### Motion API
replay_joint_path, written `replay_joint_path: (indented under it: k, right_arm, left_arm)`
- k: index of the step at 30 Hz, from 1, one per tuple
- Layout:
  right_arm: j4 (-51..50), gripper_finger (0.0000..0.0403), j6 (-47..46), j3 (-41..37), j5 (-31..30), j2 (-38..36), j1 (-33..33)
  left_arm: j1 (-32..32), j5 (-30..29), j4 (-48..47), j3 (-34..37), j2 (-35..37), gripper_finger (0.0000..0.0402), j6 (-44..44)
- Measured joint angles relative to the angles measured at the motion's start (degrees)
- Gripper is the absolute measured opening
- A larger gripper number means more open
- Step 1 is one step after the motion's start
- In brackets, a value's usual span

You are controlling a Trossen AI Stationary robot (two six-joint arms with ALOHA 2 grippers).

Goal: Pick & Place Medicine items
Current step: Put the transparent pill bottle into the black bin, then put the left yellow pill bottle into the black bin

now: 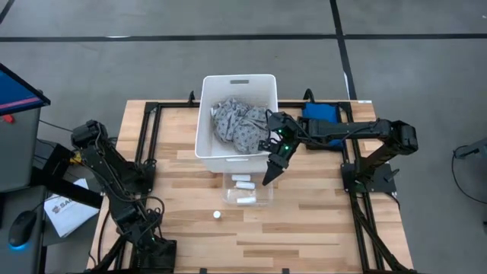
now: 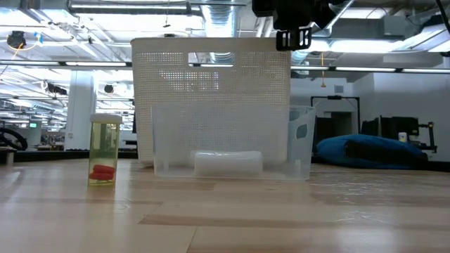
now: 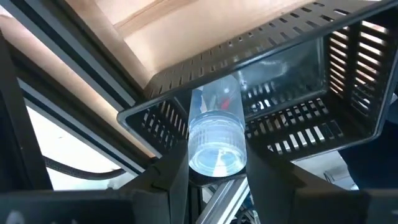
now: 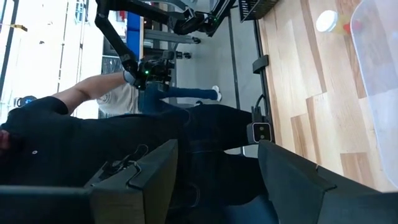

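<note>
The vial would rest in the black basket (image 3: 280,93): the clear vial's lower end is inside the basket's rim, so my left gripper should open.
A small clear box (image 1: 247,190) stands against the near wall of the white bin (image 1: 204,114); white cylinders (image 1: 242,181) lie in it, one showing in the low view (image 2: 227,163). A vial with a white cap (image 1: 217,215) and red pills (image 2: 105,151) stands upright on the table. My right gripper (image 1: 268,176) hovers open above the clear box's right edge, high in the low view (image 2: 293,39), holding nothing (image 4: 217,180). My left arm (image 1: 114,175) is folded at the table's near left corner. Its gripper (image 3: 214,186) has a clear vial (image 3: 214,124) between the fingers. My left gripper has the clear vial's capped end (image 3: 214,152) between its two fingers (image 3: 171,180), which stand against either side of it. The vial lies along the fingers and points away from the wrist, over a black slotted basket (image 3: 292,118).
A grey patterned cloth (image 1: 236,125) fills the white bin. A blue padded pouch (image 1: 323,114) lies right of the bin (image 2: 373,151). Bare wood lies near of the clear box. In the right wrist view a person in dark clothes (image 4: 93,137) stands beyond the table.
</note>
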State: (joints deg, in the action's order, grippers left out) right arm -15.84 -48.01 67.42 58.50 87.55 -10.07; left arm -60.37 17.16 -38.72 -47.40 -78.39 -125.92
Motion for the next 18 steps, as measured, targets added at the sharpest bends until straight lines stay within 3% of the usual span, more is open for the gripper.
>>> replay_joint_path:
  k: [12, 18]
  right_arm:
    - [0.1, 0.0220, 0.3, 0.0, -0.1, 0.0, -0.1]
    - [0.1, 0.0220, 0.4, 0.0, -0.3, 0.0, -0.1]
  left_arm:
    - [-0.1, 0.1, 1.0, 0.0, 0.0, 0.0173, 2.3]
    - [-0.1, 0.2, 1.5, 0.0, 0.0, 0.0176, 2.6]
